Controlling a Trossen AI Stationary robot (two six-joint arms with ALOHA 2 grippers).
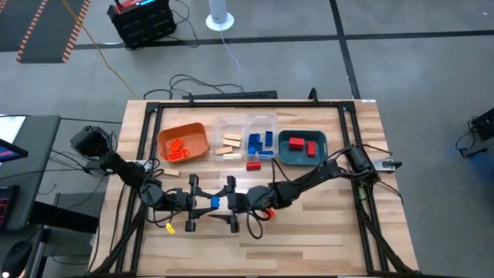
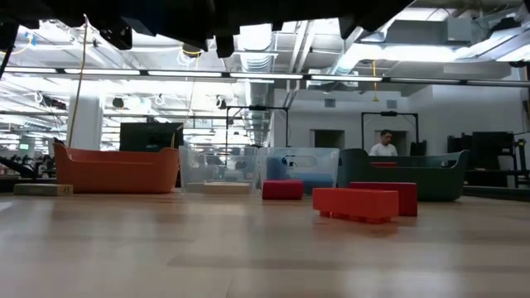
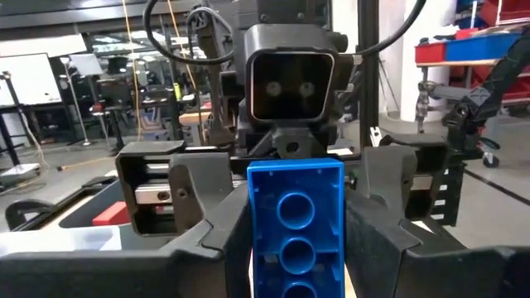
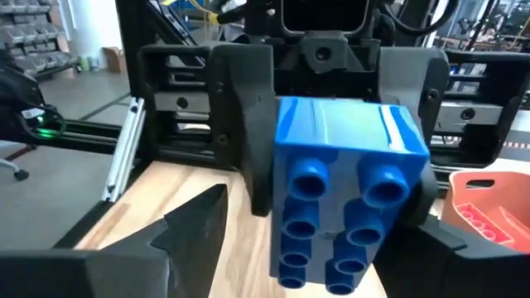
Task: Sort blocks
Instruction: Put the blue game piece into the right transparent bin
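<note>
My right gripper's fingers are on either side of the blue block in the right wrist view, so it is time to close on the block now.
A blue studded block (image 1: 214, 202) hangs in the air between the two grippers, above the table's near middle. My left gripper (image 1: 210, 202) is shut on it; the left wrist view shows the block's hollow underside (image 3: 296, 232). My right gripper (image 1: 222, 204) faces it from the table's right and is open. Its fingers (image 4: 192, 225) stand to either side of the studded face (image 4: 348, 199) without touching. Loose red blocks (image 1: 252, 165) (image 2: 356, 203) and a tan block (image 1: 171, 171) lie flat on the table. My left gripper (image 3: 296, 248) pinches the blue block between its two fingers, one on each long side (image 3: 252, 240). The fingers come level from the table's left and lie along the block. The block is lifted clear of the table and sticks out toward the right gripper.
Along the table's far part stand an orange tray (image 1: 183, 141) with orange blocks, two clear trays (image 1: 229, 143) (image 1: 261, 139) with tan and blue blocks, and a teal tray (image 1: 302, 147) with red blocks. Another red block (image 1: 270, 212) lies under the right arm. A person stands in the room beyond.
</note>
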